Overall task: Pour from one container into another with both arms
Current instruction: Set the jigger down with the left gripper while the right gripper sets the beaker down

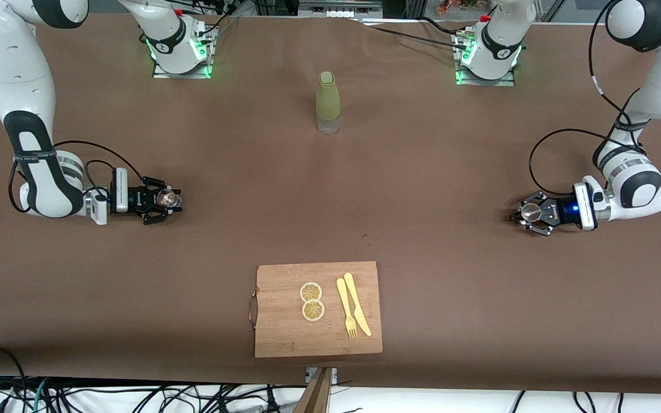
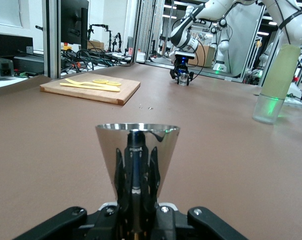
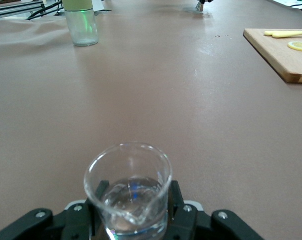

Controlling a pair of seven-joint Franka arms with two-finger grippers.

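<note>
My left gripper is holding the metal cup upright, low on the tabletop. The cup would stand, so I should open my left gripper.
A small clear glass with a little clear liquid stands between the fingers of my right gripper, which press on its sides. That gripper lies low at the table, toward the right arm's end. A shiny cone-shaped metal cup is clamped in my left gripper, which is shut on it. The left gripper sits low at the table toward the left arm's end. Both cups stand upright with their mouths up.
A pale green bottle with a clear base stands mid-table near the arms' bases. A wooden cutting board near the front camera carries two lemon slices and a yellow fork and knife. Brown cloth covers the table.
</note>
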